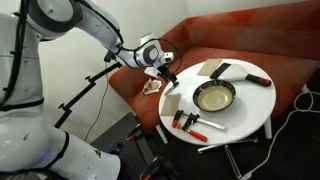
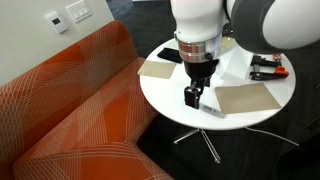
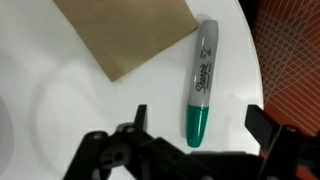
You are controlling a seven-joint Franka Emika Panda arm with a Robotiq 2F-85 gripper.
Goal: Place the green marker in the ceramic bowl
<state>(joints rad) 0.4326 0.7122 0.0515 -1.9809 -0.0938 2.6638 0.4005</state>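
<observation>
My gripper isn't low enough to close on the green cap yet and should move down first. The cap is between my fingers but below their ends, with bare table around its end in the wrist view.
The green marker lies flat on the white round table, grey barrel away from me and green cap toward me. My gripper is open just above it, one finger on each side of the cap, not touching it. In both exterior views the gripper points down at the table edge next to the sofa. The ceramic bowl, dark outside and cream inside, sits mid-table, apart from the gripper. The arm hides it in the view from the sofa side.
A brown paper sheet lies beside the marker, and another is farther along. Red-handled tools and a black-handled flat utensil lie on the table. The orange sofa adjoins the table edge.
</observation>
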